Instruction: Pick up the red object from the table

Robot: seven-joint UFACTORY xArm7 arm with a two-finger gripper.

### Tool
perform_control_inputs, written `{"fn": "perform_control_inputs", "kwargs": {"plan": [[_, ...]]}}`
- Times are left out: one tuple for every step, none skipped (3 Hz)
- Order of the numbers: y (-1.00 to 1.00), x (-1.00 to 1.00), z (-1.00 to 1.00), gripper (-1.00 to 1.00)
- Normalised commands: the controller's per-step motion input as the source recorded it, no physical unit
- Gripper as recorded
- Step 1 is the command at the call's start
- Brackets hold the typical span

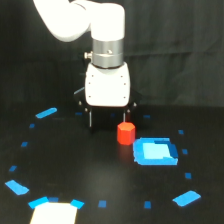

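Next, my gripper grabs the red object around its stubby body [126, 134] to pick it up from the table.
The red object [126, 133] is a small red-orange stubby block standing on the black table [100, 165], a little right of centre in the exterior view. My gripper [107, 124] hangs from the white arm just behind and above it, open, with its two thin dark fingers spread wide. The right finger [125, 117] ends right at the top of the red object; whether it touches it cannot be told. The left finger [90, 119] is well to its left. Nothing sits between the fingers.
A light-blue square tray-like piece [155, 151] lies right beside the red object, on its right. Blue patches [46, 113] [186, 198] [17, 187] and small tape marks dot the table. A white patch [54, 214] shows at the bottom left.
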Motion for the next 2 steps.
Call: {"fn": "perform_control_inputs", "kwargs": {"plan": [[-0.42, -0.01, -0.30, -0.51], [-0.35, 0.03, -0.52, -0.39]]}}
